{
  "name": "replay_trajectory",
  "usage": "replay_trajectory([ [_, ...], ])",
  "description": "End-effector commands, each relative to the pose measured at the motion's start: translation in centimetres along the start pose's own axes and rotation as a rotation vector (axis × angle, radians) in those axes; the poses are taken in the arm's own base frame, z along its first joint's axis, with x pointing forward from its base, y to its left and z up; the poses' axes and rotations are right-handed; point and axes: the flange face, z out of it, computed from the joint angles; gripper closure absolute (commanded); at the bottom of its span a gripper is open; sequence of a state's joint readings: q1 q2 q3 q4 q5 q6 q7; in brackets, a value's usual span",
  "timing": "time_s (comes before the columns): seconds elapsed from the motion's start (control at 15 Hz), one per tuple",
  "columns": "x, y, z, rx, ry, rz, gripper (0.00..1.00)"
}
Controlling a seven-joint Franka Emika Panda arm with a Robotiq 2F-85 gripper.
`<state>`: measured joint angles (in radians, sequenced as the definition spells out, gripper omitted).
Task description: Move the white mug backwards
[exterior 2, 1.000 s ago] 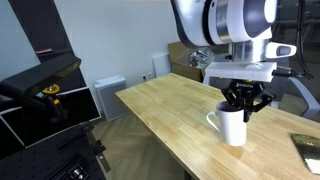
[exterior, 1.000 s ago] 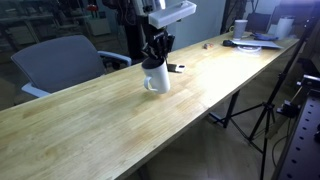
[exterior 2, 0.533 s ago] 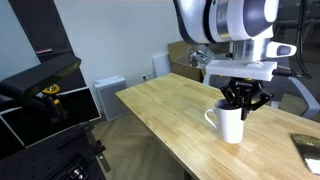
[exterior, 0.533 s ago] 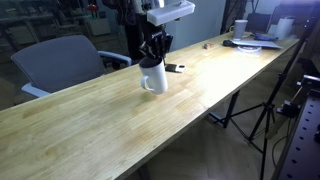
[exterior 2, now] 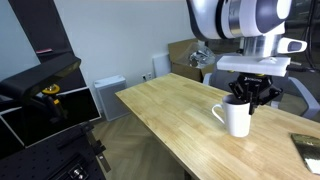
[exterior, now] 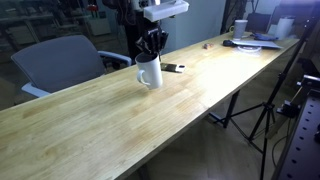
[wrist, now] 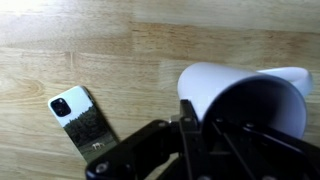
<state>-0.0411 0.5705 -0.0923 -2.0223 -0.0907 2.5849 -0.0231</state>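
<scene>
I need to move the mug about 11 cm across, away from the phone, and lower it about 4 cm before my gripper lets go of it, because the white mug's base (exterior: 151, 86) is hanging above the tabletop beside the phone.
The white mug (exterior: 149, 73) hangs upright just above the wooden table (exterior: 120, 120), near its far long edge. It also shows in an exterior view (exterior 2: 237, 117) with its handle pointing left. My gripper (exterior: 152, 50) comes down from above and is shut on the mug's rim, one finger inside and one outside. It shows from the other side too (exterior 2: 250, 93). In the wrist view the mug (wrist: 245, 92) fills the right side, with a dark finger (wrist: 188, 122) against its wall. The mug's base does not touch the table.
A smartphone (exterior: 174, 68) lies on the table just beside the mug and shows in the wrist view (wrist: 82, 120). A grey chair (exterior: 60, 62) stands behind the table. Clutter with a small cup (exterior: 241, 27) sits at the far end. A tripod (exterior: 262, 112) stands beside the table.
The gripper has carried the mug towards the table's far edge, nearer the chair. The phone has stayed in place.
</scene>
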Motion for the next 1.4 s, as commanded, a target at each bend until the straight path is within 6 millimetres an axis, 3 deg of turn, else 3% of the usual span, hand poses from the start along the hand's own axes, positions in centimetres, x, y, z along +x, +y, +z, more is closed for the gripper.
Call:
replay_trajectory([
  [0.0, 2.9, 0.6, -0.3, 0.036, -0.008, 0.010, 0.97],
  [0.8, 9.8, 0.7, 1.7, 0.076, -0.005, 0.050, 0.97],
  [1.33, 11.7, -0.5, 2.0, 0.142, 0.038, 0.075, 0.97],
])
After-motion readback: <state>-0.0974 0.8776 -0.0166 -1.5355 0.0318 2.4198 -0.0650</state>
